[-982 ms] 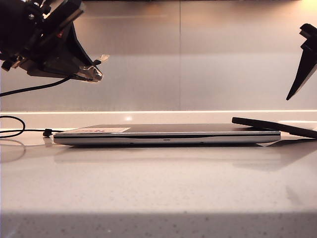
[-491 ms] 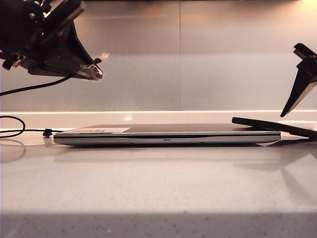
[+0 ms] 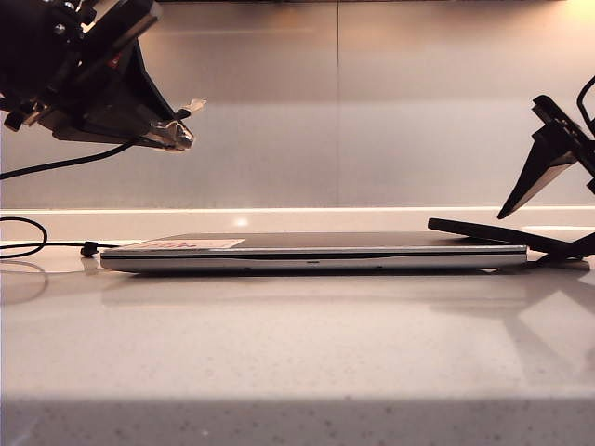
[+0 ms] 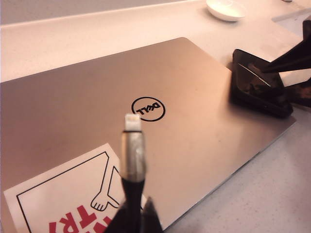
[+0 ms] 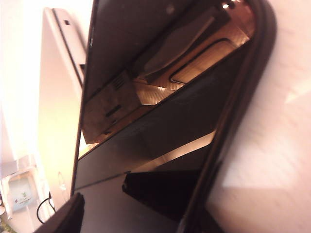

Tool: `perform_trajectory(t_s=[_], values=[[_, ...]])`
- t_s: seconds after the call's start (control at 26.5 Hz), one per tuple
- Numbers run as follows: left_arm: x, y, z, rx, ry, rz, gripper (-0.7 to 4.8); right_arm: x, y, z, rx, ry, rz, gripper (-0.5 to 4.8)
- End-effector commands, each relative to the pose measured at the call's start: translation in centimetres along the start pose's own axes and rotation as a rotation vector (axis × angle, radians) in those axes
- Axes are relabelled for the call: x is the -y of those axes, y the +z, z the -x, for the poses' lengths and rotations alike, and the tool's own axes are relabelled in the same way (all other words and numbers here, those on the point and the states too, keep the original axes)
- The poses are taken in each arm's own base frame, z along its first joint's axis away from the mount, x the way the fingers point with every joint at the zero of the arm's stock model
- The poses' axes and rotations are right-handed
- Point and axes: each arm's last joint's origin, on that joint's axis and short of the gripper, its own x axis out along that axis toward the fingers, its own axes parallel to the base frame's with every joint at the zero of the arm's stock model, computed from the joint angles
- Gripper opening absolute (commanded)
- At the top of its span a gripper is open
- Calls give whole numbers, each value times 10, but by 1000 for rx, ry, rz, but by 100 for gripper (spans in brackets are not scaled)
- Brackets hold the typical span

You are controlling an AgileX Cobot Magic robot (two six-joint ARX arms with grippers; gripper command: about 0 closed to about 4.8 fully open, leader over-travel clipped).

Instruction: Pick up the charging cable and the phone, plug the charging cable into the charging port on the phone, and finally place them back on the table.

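My right gripper will next grip the phone by its screen and back, so that it holds the phone ready for the charging cable [image 3: 70,163].
My left gripper [image 3: 172,137] hangs high at the left, shut on the charging cable [image 4: 132,162] just behind its pale plug tip [image 4: 132,121]. The black cord [image 3: 56,165] trails off left and loops down to the table [image 3: 297,353]. The phone [image 3: 483,233] is a black slab that leans with one end on the right edge of the closed laptop [image 3: 316,251]. My right gripper [image 3: 532,232] is open, with its fingers on either side of the phone's right end. In the right wrist view the glossy phone [image 5: 160,121] fills the frame between the dark fingers [image 5: 63,218].
A small white dish [image 4: 226,8] sits on the table beyond the laptop. The laptop lid carries a white sticker with red letters [image 4: 73,194]. A pale wall rises close behind the table.
My right gripper has dropped and moved left until its open fingers bracket the phone's right end. The phone's raised end has shifted slightly left. The left gripper and cable have stayed still.
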Motion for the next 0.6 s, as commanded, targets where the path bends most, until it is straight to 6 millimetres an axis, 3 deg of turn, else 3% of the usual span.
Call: perform_trajectory(t_s=[0.04,0.19,0.23,0.26,0.38,0.42,0.6], values=[[0,2,0,16,-5,-2,-6,13,-2,-9,-21,-81,-42,296],[0,2,0,15,-5,-2,-6,14,-1,-12,-19,-81,-41,275],[0,2,0,16,-5,-2,-6,15,-1,-13,-21,-83,-42,219],[0,2,0,15,-5,-2,-6,15,-1,-13,-22,-84,-43,195],[0,2,0,15,-5,-2,-6,15,-1,-13,-22,-85,-41,12],[0,2,0,15,-5,-2,-6,15,-1,-13,-22,-84,-36,-8],[0,2,0,14,-5,-2,-6,10,0,-10,-19,-63,105,-9]])
